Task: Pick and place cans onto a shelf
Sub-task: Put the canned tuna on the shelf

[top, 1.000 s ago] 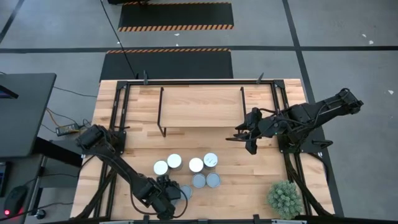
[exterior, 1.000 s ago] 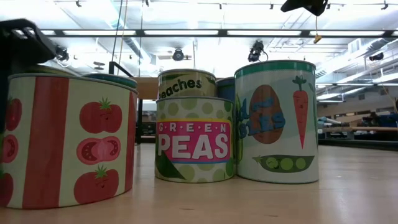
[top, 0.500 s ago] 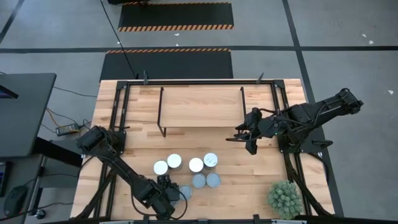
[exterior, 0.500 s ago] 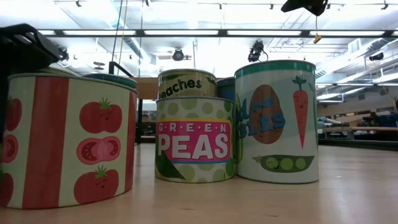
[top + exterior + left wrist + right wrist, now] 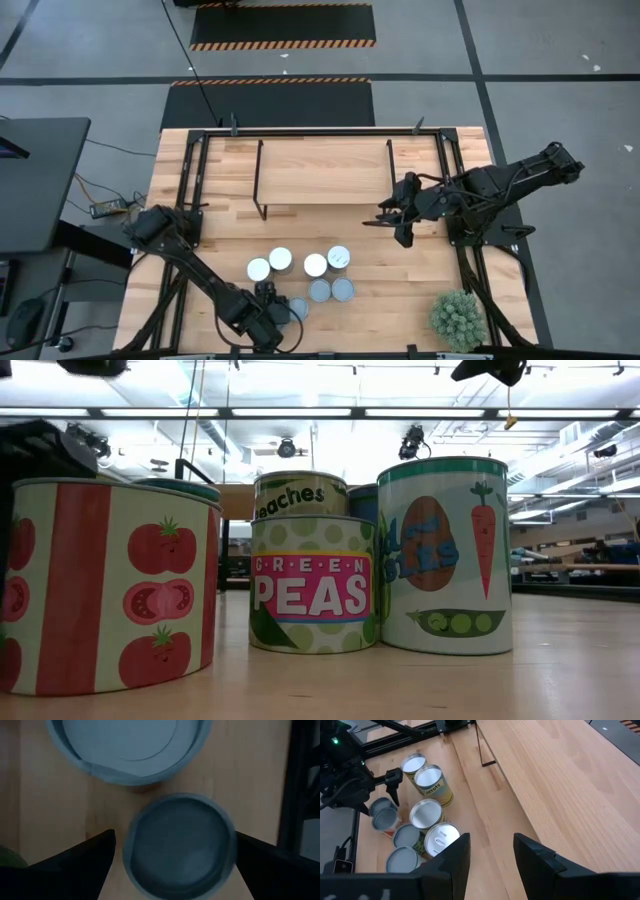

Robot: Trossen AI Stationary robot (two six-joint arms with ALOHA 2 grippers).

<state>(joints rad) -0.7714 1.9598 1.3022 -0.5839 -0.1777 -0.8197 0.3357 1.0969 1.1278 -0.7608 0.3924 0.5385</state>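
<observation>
My gripper's fingers are down on both sides of the blue-grey can's rim (image 5: pixel 180 845) in the left wrist view. My left gripper should close now. Closing now would hold the blue-grey can.
Several cans stand upright in a cluster (image 5: pixel 315 275) on the table's near middle; the low view shows a tomato can (image 5: pixel 110 585), a green peas can (image 5: pixel 315 585) and a carrot can (image 5: pixel 445 555). My left gripper (image 5: pixel 268 312) is open near the table's near edge, pointing down. Its fingers stand on either side of a blue-grey can (image 5: pixel 180 845) with small gaps. Another can (image 5: pixel 130 750) stands just beyond that one. My right gripper (image 5: pixel 385 215) is open and empty at the right end of the shelf (image 5: pixel 325 170), which holds nothing.
A green spiky plant (image 5: pixel 458 320) stands at the near right corner. Black frame rails (image 5: pixel 195 180) run along the table's left, right and far sides. The shelf board (image 5: pixel 560 775) and the table between the shelf and the cans are bare wood.
My left gripper has gone down a little over the cans at the near edge. The cans and my right gripper have kept still.
</observation>
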